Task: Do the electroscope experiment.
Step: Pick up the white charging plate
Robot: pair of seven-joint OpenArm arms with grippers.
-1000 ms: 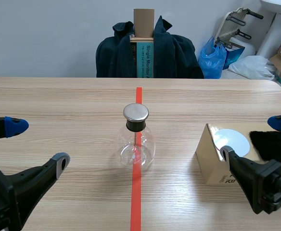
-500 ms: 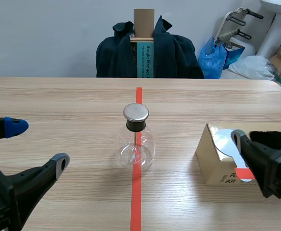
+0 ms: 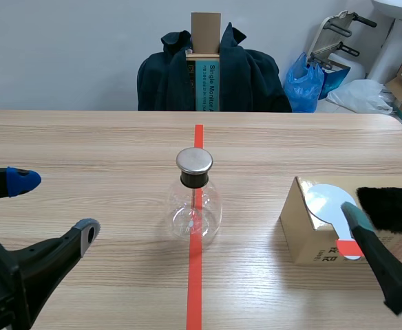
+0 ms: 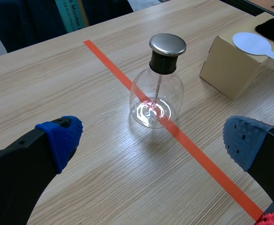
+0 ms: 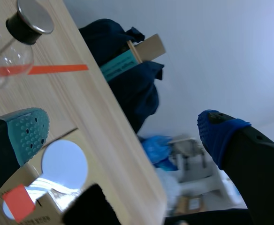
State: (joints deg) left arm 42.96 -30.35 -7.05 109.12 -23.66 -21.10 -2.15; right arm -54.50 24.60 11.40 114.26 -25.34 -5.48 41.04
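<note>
My right gripper grabs the paddle by its narrow red handle next, since the paddle's white disc spreads wide and flat over the box [image 3: 303,230].
The electroscope, a clear glass flask [image 3: 195,206] with a metal cap [image 3: 194,160], stands on the red tape line at mid-table. To its right a white disc paddle with a red handle [image 3: 332,204] lies on a tan cardboard box [image 3: 303,230], and a black fur cloth [image 3: 394,206] lies beside it. My left gripper [image 3: 53,206] is open, low at the near left; the flask [image 4: 156,93] stands ahead of it. My right gripper [image 5: 123,131] is open and tilted, with the disc [image 5: 64,161] by its teal pad. One right finger [image 3: 380,256] crosses the box's near right corner.
A chair draped in a dark jacket [image 3: 211,72] holds an upright teal and tan box [image 3: 205,65] behind the table's far edge. Blue bags and cartons [image 3: 311,82] sit at the far right. Bare wood [image 3: 84,144] spreads left of the flask.
The right arm has turned and drawn back to the right: its near finger shifted a little to the right but still crosses the box front, and its blue-tipped finger left the scene view. The left arm stayed still.
</note>
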